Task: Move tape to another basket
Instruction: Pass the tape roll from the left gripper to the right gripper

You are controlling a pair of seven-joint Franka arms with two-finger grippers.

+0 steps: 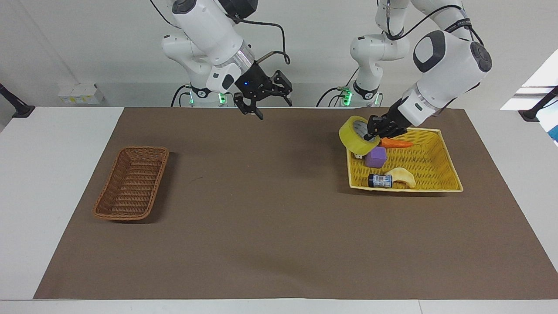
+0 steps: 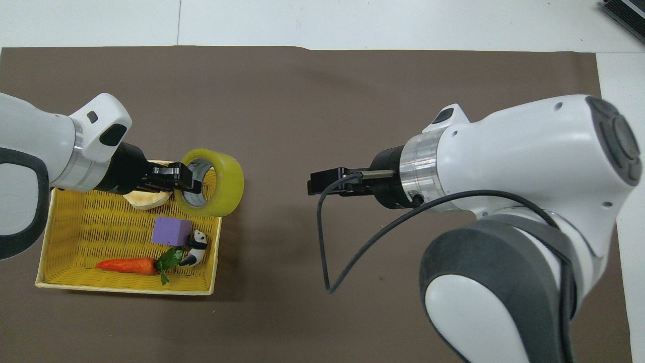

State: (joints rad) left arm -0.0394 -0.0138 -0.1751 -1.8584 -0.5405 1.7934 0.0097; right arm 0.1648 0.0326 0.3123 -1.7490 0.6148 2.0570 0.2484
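Note:
Brown mat separates my right gripper's fingers from the tape's outer side (image 2: 234,182); the gripper must move down about 2 cm and have the tape between its fingers first, then close on the tape.
The tape (image 1: 353,130), a wide yellowish roll with a pale core, hangs in the air over the rim of the yellow basket (image 1: 436,165) that faces the table's middle. My left gripper (image 1: 374,131) is shut on the roll's wall, with one finger inside the core. In the overhead view the tape (image 2: 217,182) and left gripper (image 2: 180,182) sit over that same rim. My right gripper (image 1: 272,107) is open and empty above the brown mat's middle, pointing toward the tape. The brown wicker basket (image 1: 132,182) lies empty at the right arm's end; in the overhead view the right arm hides it.
In the yellow basket (image 2: 85,237) lie a purple block (image 1: 375,157), a carrot (image 1: 396,143), a pale curved piece (image 1: 403,176), a small dark bottle (image 1: 380,180) and a panda figure (image 2: 197,241). A brown mat (image 1: 261,209) covers the table.

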